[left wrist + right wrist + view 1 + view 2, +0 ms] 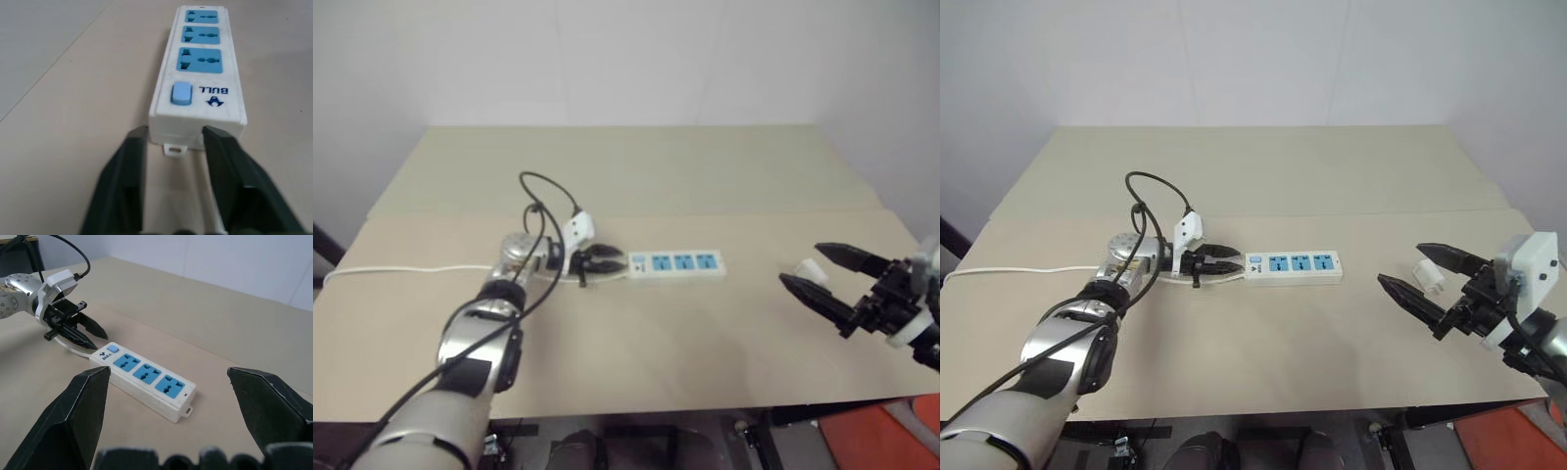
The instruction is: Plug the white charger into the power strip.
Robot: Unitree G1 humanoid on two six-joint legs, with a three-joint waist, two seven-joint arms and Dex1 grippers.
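Note:
My left gripper needs to grab the power strip next by its long sides at its switch end point(641, 265), because the long power strip is narrow across there.
The power strip point(1295, 265) lies flat mid-table, a long white bar with three blue sockets and a blue switch point(180, 93) at its left end. My left gripper point(1234, 259) is at that end, open. Its fingertips point(138, 139) stand on either side of the point where the thin cord point(1018, 271) leaves the strip. The white charger point(1427, 274) is a small box on the table to the right. My right gripper point(1400, 264) hovers open in front of it, pointing toward the strip, with nothing between its fingers.
The beige table point(636, 176) has a seam running across it behind the strip. Its front edge point(685, 406) is near me and a pale wall stands behind. The cord trails off the table's left edge. Something orange point(891, 436) is below the table at the right.

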